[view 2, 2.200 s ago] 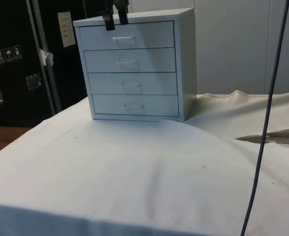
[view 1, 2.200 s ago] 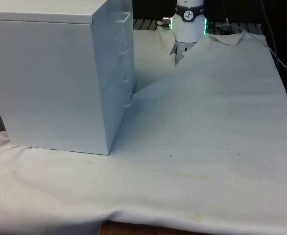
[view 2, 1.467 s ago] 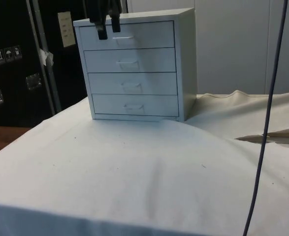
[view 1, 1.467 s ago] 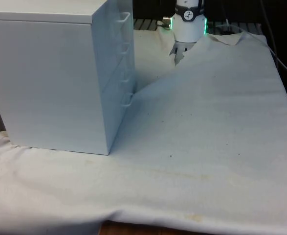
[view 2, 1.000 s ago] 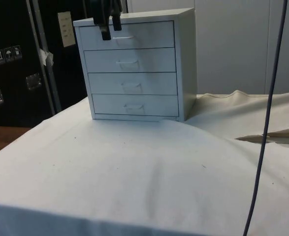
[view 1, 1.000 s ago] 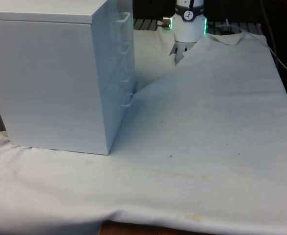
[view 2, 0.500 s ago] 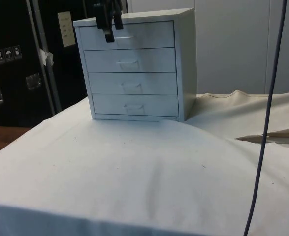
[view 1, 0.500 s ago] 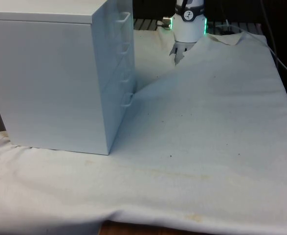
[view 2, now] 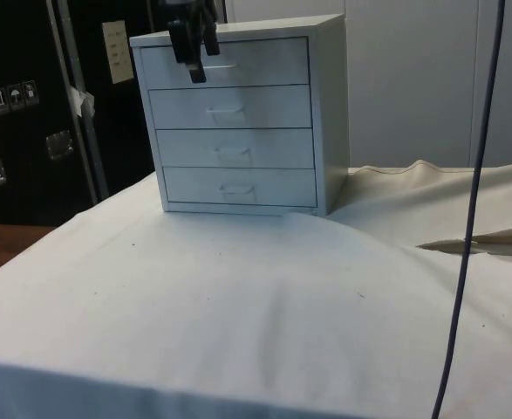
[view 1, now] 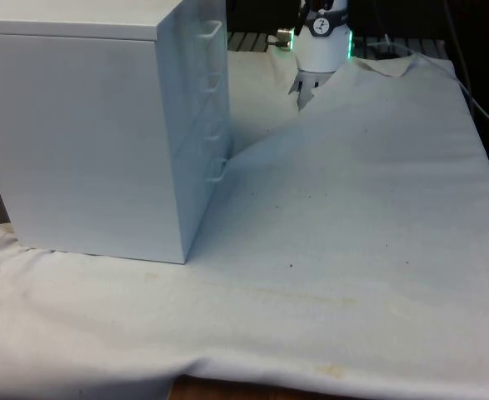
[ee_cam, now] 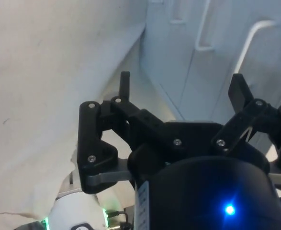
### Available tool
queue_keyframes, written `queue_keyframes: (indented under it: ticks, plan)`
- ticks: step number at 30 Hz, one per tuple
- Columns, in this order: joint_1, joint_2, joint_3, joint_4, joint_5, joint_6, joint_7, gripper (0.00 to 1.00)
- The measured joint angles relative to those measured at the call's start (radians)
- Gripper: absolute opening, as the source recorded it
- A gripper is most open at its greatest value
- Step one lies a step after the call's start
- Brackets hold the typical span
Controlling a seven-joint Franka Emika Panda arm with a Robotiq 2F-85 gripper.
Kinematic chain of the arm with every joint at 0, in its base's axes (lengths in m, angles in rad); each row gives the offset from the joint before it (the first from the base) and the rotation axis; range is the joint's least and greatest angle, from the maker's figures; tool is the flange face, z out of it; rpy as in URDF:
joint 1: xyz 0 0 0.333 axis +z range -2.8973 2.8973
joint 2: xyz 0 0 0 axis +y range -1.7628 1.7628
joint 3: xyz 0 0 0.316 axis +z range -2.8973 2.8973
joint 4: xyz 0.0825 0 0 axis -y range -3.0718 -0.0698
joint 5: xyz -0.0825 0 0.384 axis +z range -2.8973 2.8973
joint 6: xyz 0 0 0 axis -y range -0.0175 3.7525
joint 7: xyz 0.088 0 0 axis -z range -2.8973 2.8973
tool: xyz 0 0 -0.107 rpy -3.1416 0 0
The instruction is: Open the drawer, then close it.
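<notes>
I will grab the thin white handle of the top drawer (view 1: 196, 50) with my gripper next, so that I can open the drawer.
A white chest (view 1: 86, 125) with several drawers stands on the cloth, every drawer shut. In the side view its fronts face the camera, and the top drawer (view 2: 256, 61) carries a small handle (view 2: 221, 66). My gripper (view 2: 201, 59) hangs in front of that top drawer, just beside the handle and apart from it. In the wrist view the gripper (ee_cam: 181, 88) is open with nothing between its fingers. The chest's front lies just beyond the fingertips, and one bent white handle (ee_cam: 255, 36) shows past one finger (ee_cam: 238, 91).
The white cloth (view 1: 352, 208) covers the table, with folds at the far end (view 1: 394, 67). A dark cable (view 2: 469, 218) hangs down at the side view's right. The chest's handles (view 1: 215, 100) stick out towards the front view's right.
In the side view my gripper has dropped a little and edged towards the top drawer's handle. The drawers have not moved.
</notes>
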Motion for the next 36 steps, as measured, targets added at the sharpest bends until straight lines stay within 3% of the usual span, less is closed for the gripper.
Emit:
queue_keyframes:
  ticks: [14,21,36]
  plan:
    - [-0.003,0.033,-0.018,-0.013,-0.048,0.032,0.019,1.0]
    - [-0.004,0.049,-0.02,-0.013,-0.105,0.034,0.054,1.0]
    - [-0.004,0.084,-0.025,-0.022,-0.111,0.083,0.091,1.0]
